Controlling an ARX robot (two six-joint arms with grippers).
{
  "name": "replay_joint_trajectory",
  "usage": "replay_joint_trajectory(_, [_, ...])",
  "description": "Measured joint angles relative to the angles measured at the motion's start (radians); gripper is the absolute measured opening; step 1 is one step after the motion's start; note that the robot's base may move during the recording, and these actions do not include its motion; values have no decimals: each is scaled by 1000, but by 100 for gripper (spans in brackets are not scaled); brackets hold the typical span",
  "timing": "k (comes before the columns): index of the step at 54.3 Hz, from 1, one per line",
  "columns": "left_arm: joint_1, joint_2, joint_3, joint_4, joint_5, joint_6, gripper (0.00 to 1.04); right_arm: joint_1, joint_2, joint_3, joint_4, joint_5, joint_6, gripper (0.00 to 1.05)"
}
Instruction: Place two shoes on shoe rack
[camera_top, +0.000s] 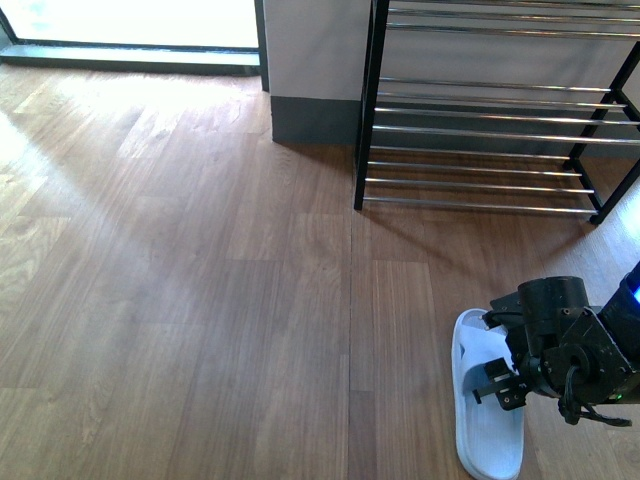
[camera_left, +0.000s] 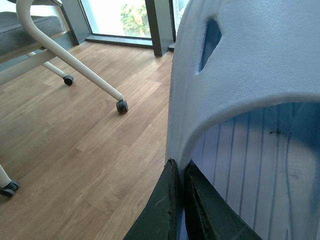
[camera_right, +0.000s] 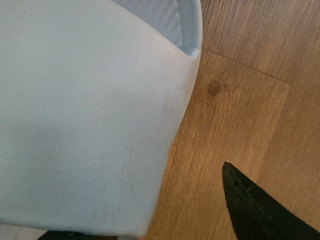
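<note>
The slide sandal needs to go on the rack, so my right gripper will next grab it by its wide strap (camera_right: 100, 125).
The two shoes are in view. The shoe rack (camera_top: 480, 130), a black frame with silver rods, stands at the far right against the wall. My left gripper (camera_left: 180, 166) is shut on the strap edge of a pale blue-white slide sandal (camera_left: 260, 60), which is held off the floor; this arm does not show in the front view. A second slide sandal (camera_top: 485, 430) lies on the floor near right. My right gripper (camera_top: 500, 382) hangs open right over its strap (camera_right: 85, 115), with one dark finger (camera_right: 255, 210) beside it above the wood.
Wooden floor (camera_top: 200, 300) spreads to the left and the middle. A bright glass door (camera_top: 130, 25) and a grey wall base (camera_top: 310, 115) close off the far side. White chair legs on casters (camera_left: 120, 105) stand near the left arm.
</note>
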Motion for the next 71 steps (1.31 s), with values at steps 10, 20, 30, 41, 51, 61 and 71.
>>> replay_joint_trajectory(10, [0,0,0,0,0,0,2,-16,5,2,35,-56,72,26])
replay_joint_trajectory(20, [0,0,0,0,0,0,2,-36,15,1,70,-58,121,2])
replay_joint_trajectory(30, [0,0,0,0,0,0,2,-51,12,-13,86,-58,120,2])
replay_joint_trajectory(41, [0,0,0,0,0,0,2,-65,-37,-74,132,-65,61,2])
replay_joint_trajectory(51, [0,0,0,0,0,0,2,-77,-175,-171,190,-96,-56,2])
replay_joint_trajectory(61, [0,0,0,0,0,0,2,-79,-533,-351,244,-150,-172,2])
replay_joint_trajectory(71, [0,0,0,0,0,0,2,-80,-961,-562,240,-222,-190,2])
